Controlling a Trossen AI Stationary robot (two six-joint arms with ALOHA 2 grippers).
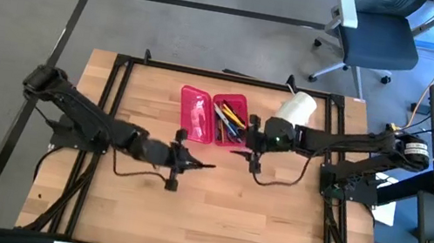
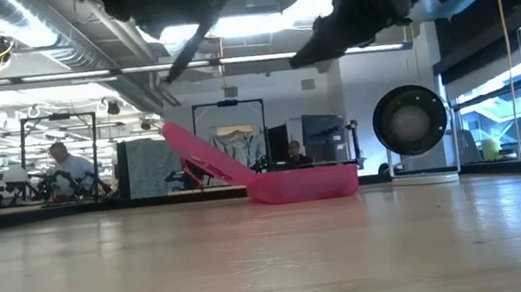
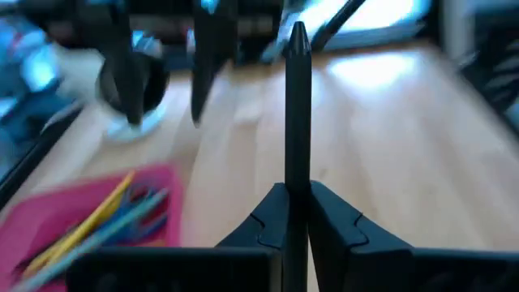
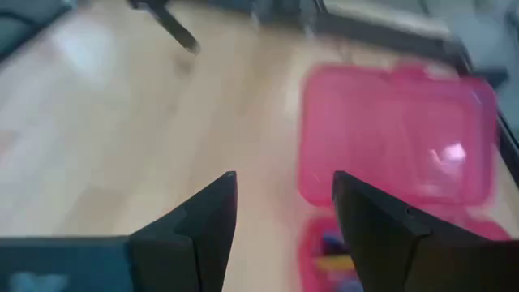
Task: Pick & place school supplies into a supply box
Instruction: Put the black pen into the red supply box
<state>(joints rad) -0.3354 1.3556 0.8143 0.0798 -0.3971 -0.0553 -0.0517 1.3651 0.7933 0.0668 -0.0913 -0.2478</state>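
Note:
My right gripper will go to the black pen and grab its loose end (image 1: 210, 165). The pen will then go into the pink supply box (image 1: 213, 116).
The pink supply box (image 1: 213, 116) lies open on the table's far middle. Its right half (image 1: 233, 117) holds yellow, green and blue pens (image 3: 97, 219). Its lid half (image 2: 203, 154) slants up in the low view. My left gripper (image 1: 185, 162) hovers just near of the box, shut on a thin black pen (image 1: 201, 166), which also shows in the left wrist view (image 3: 298, 105). My right gripper (image 1: 247, 150) is open and empty by the box's near right corner, and the box (image 4: 397, 138) lies ahead of its fingers (image 4: 207, 219). My left gripper pinches the black pen's shaft (image 3: 297, 174) between its two fingers. The pen runs along the fingers and sticks out forward past their tips, toward the table's right. It is lifted clear of the table (image 2: 204, 22).
A white, dark-mouthed cylinder on a stand is at the box's far right, close to my right arm. A black metal frame (image 1: 118, 78) runs around the table top. Bare wood (image 1: 210, 217) stretches across the near half.

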